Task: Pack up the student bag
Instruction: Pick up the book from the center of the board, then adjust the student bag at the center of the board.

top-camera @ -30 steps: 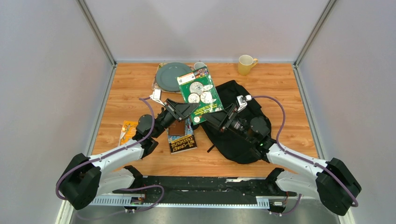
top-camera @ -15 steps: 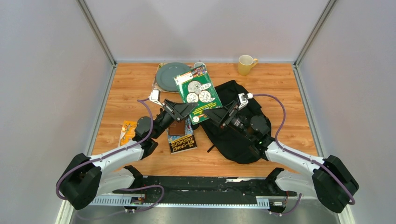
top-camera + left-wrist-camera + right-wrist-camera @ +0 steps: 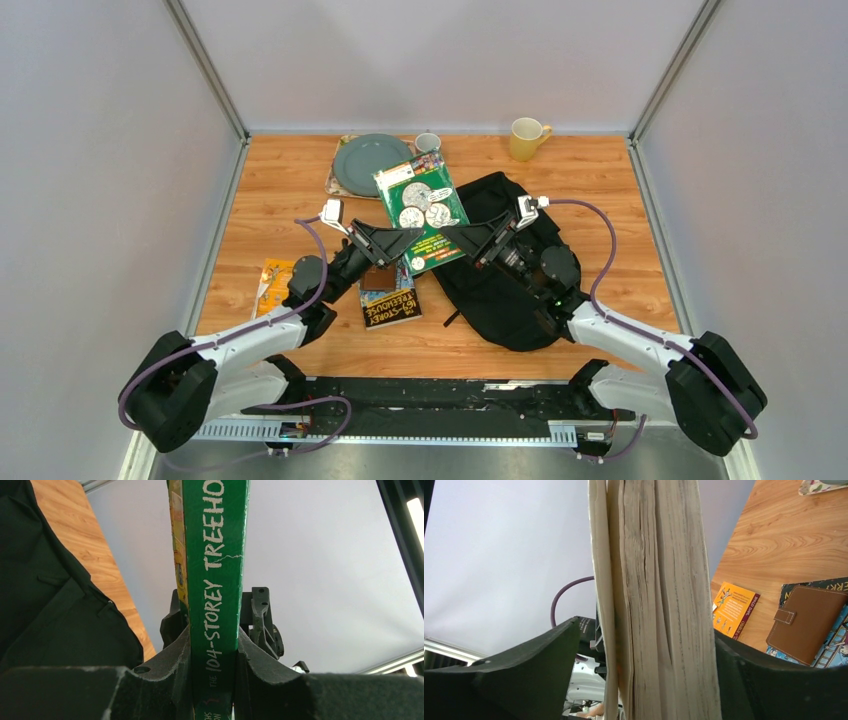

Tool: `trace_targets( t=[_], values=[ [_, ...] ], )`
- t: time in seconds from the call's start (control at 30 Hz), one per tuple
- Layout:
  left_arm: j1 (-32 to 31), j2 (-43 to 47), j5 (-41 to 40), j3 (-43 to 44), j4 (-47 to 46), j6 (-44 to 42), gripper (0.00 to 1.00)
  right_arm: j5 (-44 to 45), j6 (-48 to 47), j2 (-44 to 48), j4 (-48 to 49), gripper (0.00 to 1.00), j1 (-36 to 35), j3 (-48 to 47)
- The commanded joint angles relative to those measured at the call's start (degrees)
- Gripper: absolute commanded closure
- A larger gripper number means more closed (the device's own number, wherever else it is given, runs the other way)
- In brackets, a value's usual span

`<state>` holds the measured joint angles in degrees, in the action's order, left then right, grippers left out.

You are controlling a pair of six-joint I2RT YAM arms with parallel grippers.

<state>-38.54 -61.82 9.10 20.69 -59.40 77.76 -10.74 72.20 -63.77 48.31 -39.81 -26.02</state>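
My right gripper will close on the green paperback: its page edge reaches in past both fingertips, and fingers are beside both covers.
A green paperback [image 3: 422,205] hangs tilted above the table between both arms. My left gripper [image 3: 403,241] is shut on its green spine [image 3: 215,580], and both pads press the cover in the left wrist view. My right gripper [image 3: 457,238] stands open around the opposite page edge [image 3: 659,605]. Its right finger [image 3: 774,675] lies close against the pages, while a gap shows beside the left finger [image 3: 524,665]. The student bag [image 3: 510,290] lies black and slumped on the table under the right arm, and it also shows at the left of the left wrist view [image 3: 50,605].
A second book [image 3: 390,305] lies under the left gripper with a brown wallet [image 3: 378,275] on it. An orange booklet [image 3: 272,282] sits at the left. A grey plate [image 3: 368,163], a small cup [image 3: 427,142] and a yellow mug [image 3: 525,138] stand at the back.
The green book has shifted slightly to the front with the left gripper. The right gripper has moved up and back along the book's edge, and its jaws have narrowed a little.
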Motion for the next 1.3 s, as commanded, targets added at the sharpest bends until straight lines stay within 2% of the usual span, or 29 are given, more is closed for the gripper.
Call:
trace_targets(
  t=[0.0,0.07,0.1,0.13,0.17,0.2,0.23,0.27,0.3,0.33,0.37,0.4,0.43,0.47,0.5,0.53,0.6,0.63,0.73,0.83,0.9,1.03,1.27],
  values=[
    [-0.22,0.83,0.65,1.02,-7.75,0.55,1.0,-2.79,-0.92,0.22,4.42,0.23,0.17,-2.72],
    [-0.13,0.83,0.57,0.76,-7.67,0.38,1.0,-3.49,-0.58,0.22,4.59,0.39,0.09,-2.37],
    [-0.13,0.83,0.56,0.67,-6.97,-0.14,1.0,-3.5,-0.57,0.4,4.68,0.51,0.09,-2.02],
    [-0.13,0.91,0.39,0.67,-6.7,-0.41,1.0,-3.5,-0.57,0.75,4.68,0.59,0.17,-1.76],
    [-0.21,1.09,0.65,0.84,-6.26,-0.76,1.0,-3.41,-0.66,1.01,4.68,0.76,0.17,-1.06],
    [-0.13,1.18,1.17,1.19,-3.82,-2.07,1.0,-3.23,-0.84,1.27,4.6,0.83,0.0,-0.79],
    [-0.21,1.26,2.05,1.89,-1.54,-3.13,0.99,-2.88,-1.1,2.32,3.55,0.9,0.08,-0.52],
    [-0.13,1.53,4.32,3.99,1.1,-4.44,0.91,-2.79,-2.23,2.94,2.76,1.0,0.26,-0.35],
    [-0.21,1.62,5.91,5.23,7.48,-8.2,0.8,-2.44,-2.77,3.9,1.53,1.0,0.35,-0.09],
    [-0.22,1.79,7.4,6.55,11.63,-10.76,0.63,-1.4,-3.64,6.44,-2.57,1.0,0.52,-0.17],
    [-0.22,2.49,9.25,9.43,16.46,-13.65,0.57,-0.69,-6.43,8.12,-5.48,1.0,0.79,-0.26],
    [-0.22,2.84,9.35,10.85,27.12,-19.86,0.5,0.27,-8.72,12.31,-8.91,1.0,0.79,-1.22],
    [-0.22,3.28,8.92,12.43,33.14,-22.88,0.34,3.33,-10.92,14.61,-19.64,1.0,0.88,-2.18],
    [-0.22,3.81,6.83,15.75,39.38,-25.96,0.3,5.53,-16.08,17.25,-25.49,1.0,0.96,-3.5],
    [-0.22,3.9,5.67,17.53,50.58,-33.04,0.29,8.08,-18.22,22.49,-30.42,1.0,0.88,-5.16],
    [-0.3,3.9,4.1,19.02,54.96,-36.07,0.26,15.07,-19.63,25.16,-41.09,1.0,0.96,-6.31],
    [-0.57,4.17,0.22,20.53,62.08,-41.6,0.25,23.1,-22.88,31.82,-52.13,1.0,1.05,-8.42],
    [-0.65,4.34,-0.4,20.36,62.29,-42.68,0.25,29.57,-24.12,33.69,-60.27,1.0,1.14,-10.69],
    [-3.19,2.94,-1.54,20.26,62.12,-45.58,0.24,41.27,-26.06,38.36,-74.62,1.0,1.14,-15.97],
    [-11.01,-2.67,-7.86,25.51,64.75,-51.99,0.24,49.55,-27.2,40.65,-83.61,1.0,1.14,-19.23],
    [-15.31,-8.65,-9.02,28.52,65.81,-55.59,0.23,52.3,-27.9,41.7,-86.71,1.0,1.14,-22.13],
    [-18.93,-18.32,-6.74,37.64,66.16,-59.82,0.23,58.01,-29.14,43.72,-94.17,1.0,1.23,-26.01],
    [-21.57,-37.38,-2.87,52.85,68.18,-63.87,0.22,55.84,-28.35,49.26,-97.44,1.0,1.14,-26.27]
  ],
)
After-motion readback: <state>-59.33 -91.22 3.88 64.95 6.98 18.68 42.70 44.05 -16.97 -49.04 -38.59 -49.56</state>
